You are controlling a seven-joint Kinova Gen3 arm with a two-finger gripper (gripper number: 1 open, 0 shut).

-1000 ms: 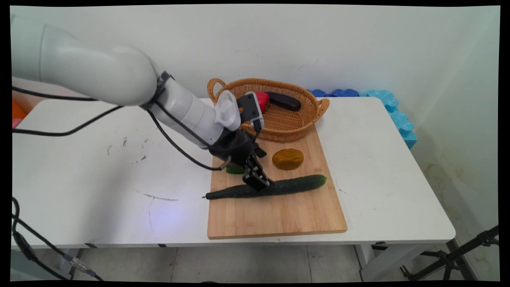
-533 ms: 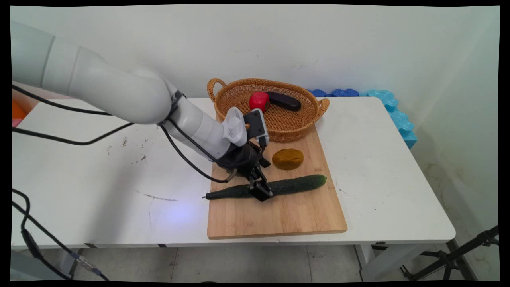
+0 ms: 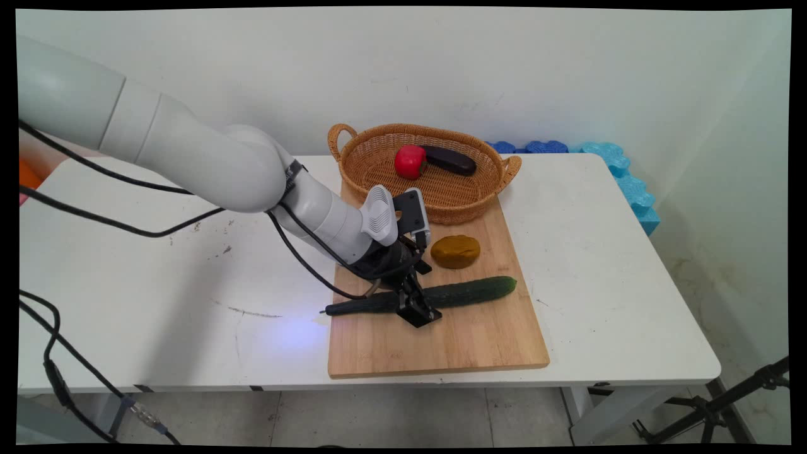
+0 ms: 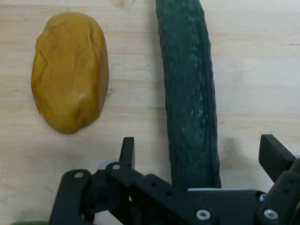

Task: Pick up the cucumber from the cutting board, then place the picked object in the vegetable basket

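Next, my gripper picks up the long dark green cucumber by its middle, to move it off the cutting board [image 3: 454,340].
A long dark green cucumber [image 3: 466,292] lies across the wooden cutting board [image 3: 454,340]. My gripper [image 3: 418,308] is down at the cucumber's middle, open, with one finger on each side of it. In the hand view the cucumber [image 4: 190,93] runs up between the two fingertips [image 4: 127,149], and the gripper [image 4: 199,152] straddles it without closing. A brown potato [image 4: 70,72] lies to its left there; in the main view the potato [image 3: 455,251] sits just behind the cucumber on the board.
A wicker basket [image 3: 479,205] stands at the board's far end, holding a red tomato [image 3: 410,161] and a dark eggplant [image 3: 449,160]. Blue foam pieces [image 3: 621,173] lie along the wall at the table's far right. Black cables [image 3: 126,224] hang from the arm.
The gripper has come down and slightly forward, from just above the cucumber to straddling it at board level. The arm no longer hides the red tomato.
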